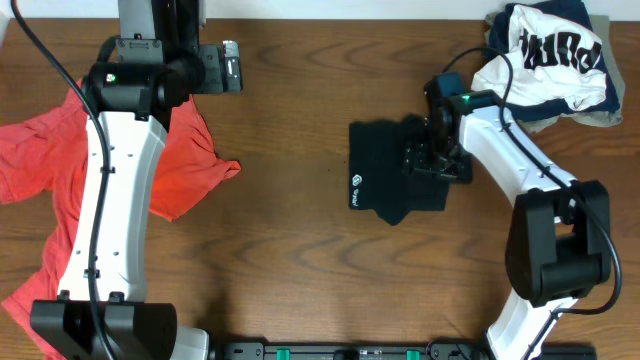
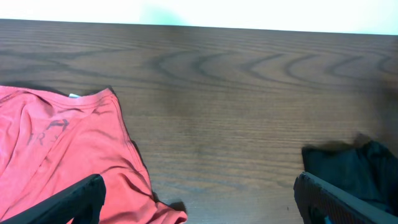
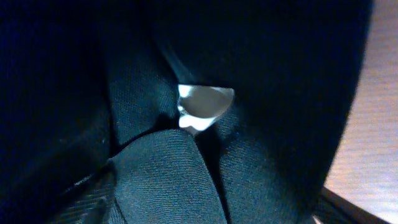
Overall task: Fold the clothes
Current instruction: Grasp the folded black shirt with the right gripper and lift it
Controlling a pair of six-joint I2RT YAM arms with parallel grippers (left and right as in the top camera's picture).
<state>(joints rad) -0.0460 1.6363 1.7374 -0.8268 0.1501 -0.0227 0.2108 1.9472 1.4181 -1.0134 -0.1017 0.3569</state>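
The robot's right gripper should next grab the folded black T-shirt across its edge opposite its white logo, so that it can lay the T-shirt folded on the heap.
The black T-shirt [image 1: 385,180] lies folded into a small rectangle right of the table's middle, its white logo [image 1: 357,182] near the left edge. My right gripper [image 1: 436,160] is down on its right edge. In the right wrist view black fabric [image 3: 186,74] fills the frame and bulges between the spread fingers [image 3: 208,199], with a small white tag [image 3: 202,106] showing. The coral-red T-shirt [image 1: 40,160] lies spread and rumpled at the left, also seen in the left wrist view [image 2: 56,149]. My left gripper [image 1: 232,68] is open and empty at the back, above bare wood [image 2: 199,199].
A heap of other clothes, topped by a white and navy shirt with large lettering [image 1: 545,55], sits at the back right corner. The wooden table [image 1: 290,260] shows between the two shirts. The black shirt's edge shows in the left wrist view [image 2: 348,165].
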